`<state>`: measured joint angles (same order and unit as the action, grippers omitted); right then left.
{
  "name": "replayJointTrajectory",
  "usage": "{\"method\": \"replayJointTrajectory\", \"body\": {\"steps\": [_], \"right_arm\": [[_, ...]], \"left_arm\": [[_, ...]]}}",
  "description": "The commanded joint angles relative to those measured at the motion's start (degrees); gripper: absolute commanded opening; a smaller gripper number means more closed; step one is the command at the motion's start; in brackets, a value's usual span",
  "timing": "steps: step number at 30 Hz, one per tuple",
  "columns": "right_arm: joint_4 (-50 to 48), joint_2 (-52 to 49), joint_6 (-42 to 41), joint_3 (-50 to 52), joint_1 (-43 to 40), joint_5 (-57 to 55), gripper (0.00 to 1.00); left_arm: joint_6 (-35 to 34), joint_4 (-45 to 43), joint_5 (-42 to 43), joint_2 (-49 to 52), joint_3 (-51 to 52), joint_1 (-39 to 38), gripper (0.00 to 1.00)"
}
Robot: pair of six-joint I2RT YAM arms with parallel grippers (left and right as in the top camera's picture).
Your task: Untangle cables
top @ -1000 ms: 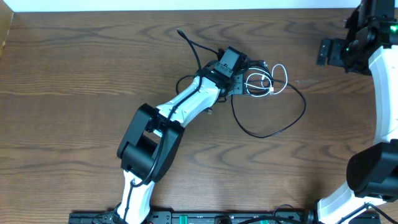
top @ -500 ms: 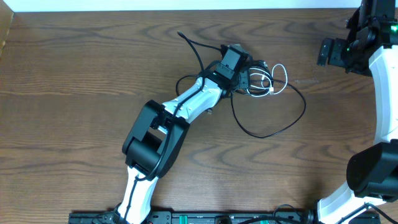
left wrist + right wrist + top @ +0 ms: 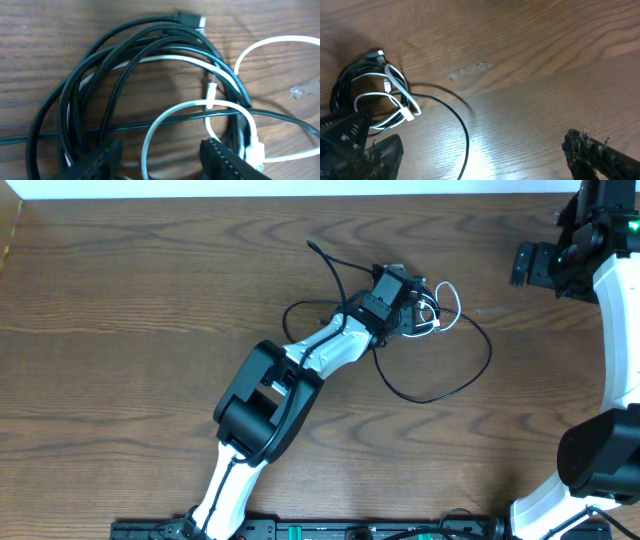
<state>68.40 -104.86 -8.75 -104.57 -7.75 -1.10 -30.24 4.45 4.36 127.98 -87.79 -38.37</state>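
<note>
The white cable's single piece runs between my left gripper's open fingers and closing now would catch it, so my left gripper closes next.
The black cable point(image 3: 430, 399) and the white cable point(image 3: 447, 308) lie tangled in a bundle on the wooden table, right of centre. The black one has one plug end at the top of the bundle point(image 3: 310, 246) and a wide loop to the lower right. My left gripper point(image 3: 405, 305) is open and low over the bundle. In the left wrist view its fingers point(image 3: 162, 162) straddle a loop of the white cable point(image 3: 200, 103), with coils of the black cable point(image 3: 135, 24) beyond. My right gripper point(image 3: 525, 265) is open and empty, raised at the far right; its view point(image 3: 485, 155) shows the black loop point(image 3: 462, 127) below.
The table's far edge point(image 3: 300, 196) runs along the top of the overhead view. The right arm's base point(image 3: 600, 450) stands at the lower right, the left arm's base point(image 3: 230, 500) at the bottom. A pale scuff point(image 3: 467, 71) marks the wood near the bundle.
My left gripper has moved right and slightly down, further onto the bundle. The left arm's own cable has shifted right and toward the front with it. The right arm has not moved.
</note>
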Motion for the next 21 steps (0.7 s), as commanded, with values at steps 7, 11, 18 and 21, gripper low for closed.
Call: {"method": "replayJointTrajectory", "body": {"steps": [7, 11, 18, 21], "right_arm": [[0.24, -0.26, -0.85, -0.63, -0.04, 0.2, 0.99], [0.17, -0.26, -0.85, -0.63, 0.04, 0.22, 0.99], [0.13, -0.26, -0.85, -0.63, 1.46, 0.37, 0.99], [-0.2, -0.26, -0.81, -0.63, 1.88, 1.73, 0.99]], "left_arm": [[-0.48, 0.55, -0.13, 1.05, -0.46, 0.09, 0.36], [-0.22, 1.33, -0.15, 1.05, -0.46, 0.17, 0.1], [3.63, 6.43, -0.09, -3.93, -0.48, 1.9, 0.08], [6.16, 11.17, -0.09, -8.5, -0.48, 2.67, 0.08]]}}
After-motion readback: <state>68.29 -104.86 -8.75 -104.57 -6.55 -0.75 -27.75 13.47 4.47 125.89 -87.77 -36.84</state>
